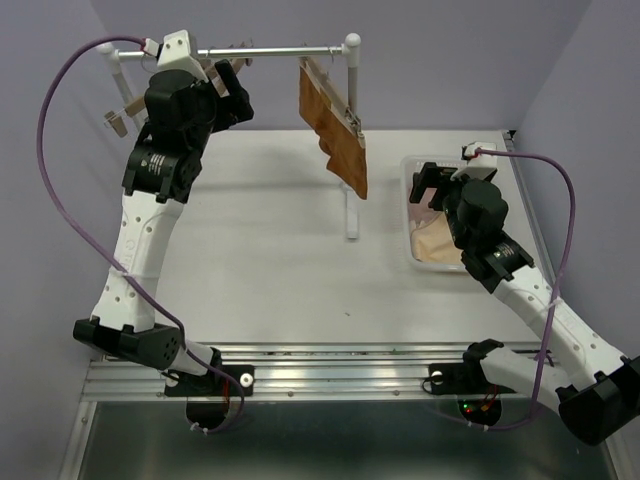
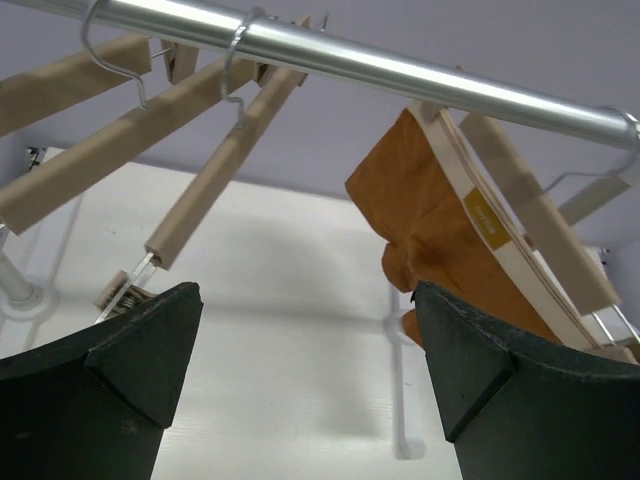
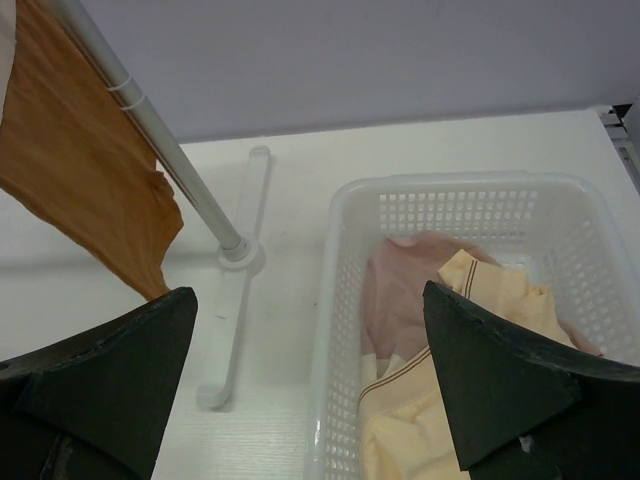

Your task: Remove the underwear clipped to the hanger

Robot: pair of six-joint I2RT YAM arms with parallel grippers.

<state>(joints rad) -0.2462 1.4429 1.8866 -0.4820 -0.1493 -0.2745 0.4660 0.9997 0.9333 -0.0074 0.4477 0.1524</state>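
I need to grab the wooden hanger's bar near its hook with my left gripper. The clipped ends then stay free, so the underwear can be removed.
Orange-brown underwear (image 1: 337,145) hangs clipped to a wooden hanger (image 1: 330,90) on the metal rail (image 1: 280,50). In the left wrist view the same underwear (image 2: 430,215) hangs from its hanger (image 2: 500,225) to the right, beyond my right finger. My left gripper (image 1: 236,88) is up by the rail, left of that hanger, open and holding nothing (image 2: 305,380). My right gripper (image 1: 428,185) hovers open over the basket's left rim (image 3: 310,390). Pale pink underwear (image 3: 400,295) and cream underwear (image 3: 480,410) lie in the basket.
Bare wooden hangers (image 2: 205,195) hang on the rail (image 2: 400,68) at the left. The white mesh basket (image 1: 410,215) stands at the right. The rack's post (image 3: 165,155) and its white foot (image 3: 235,320) stand just left of the basket (image 3: 335,330).
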